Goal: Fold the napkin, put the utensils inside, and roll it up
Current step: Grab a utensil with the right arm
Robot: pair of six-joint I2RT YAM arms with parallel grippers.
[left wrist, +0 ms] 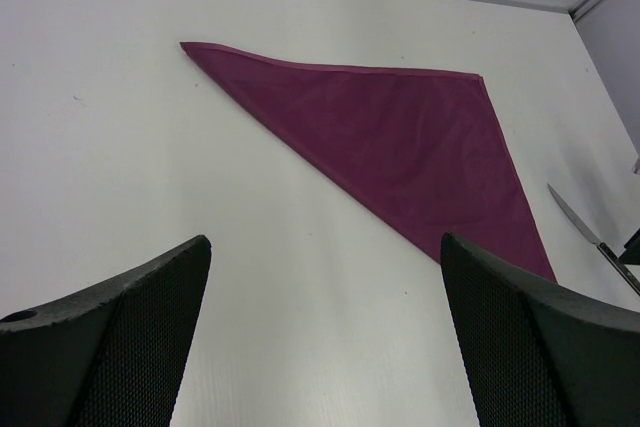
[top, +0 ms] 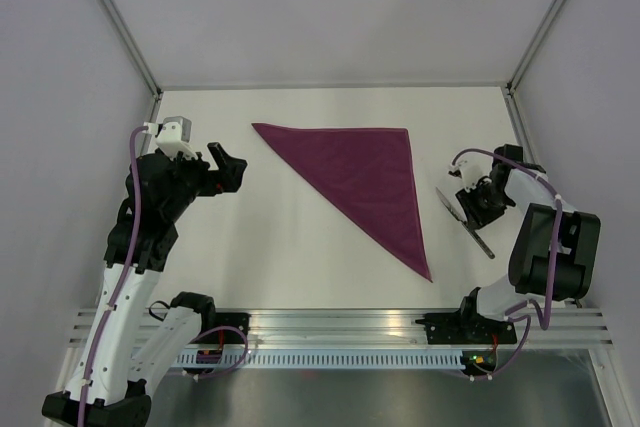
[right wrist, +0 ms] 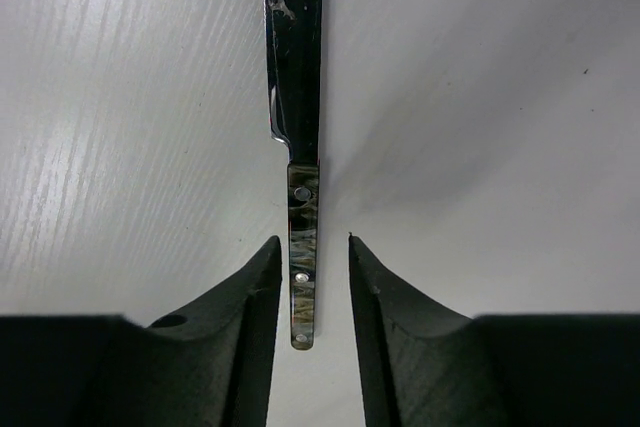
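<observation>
Next, my right gripper grabs the knife across its dark handle [top: 476, 237] [right wrist: 302, 250], leaving the blade free, to lay the knife flat along the napkin's long edge.
The purple napkin [top: 365, 177] lies flat on the white table, folded into a triangle with its long edge running from far left to near right; it also shows in the left wrist view [left wrist: 400, 147]. The knife [top: 452, 207] lies on the table right of the napkin, blade pointing away [right wrist: 298, 97]. My right gripper [top: 478, 209] is low over the knife. Its jaws [right wrist: 312, 239] straddle the dark handle [right wrist: 303, 277] with a narrow gap on each side. My left gripper [top: 226, 175] is wide open and empty [left wrist: 325, 242], left of the napkin.
Grey walls and metal frame posts [top: 120, 22] enclose the white table [top: 300, 247]. A metal rail [top: 340, 327] with the arm bases runs along the near edge. The knife tip also shows at the right edge of the left wrist view [left wrist: 580, 222].
</observation>
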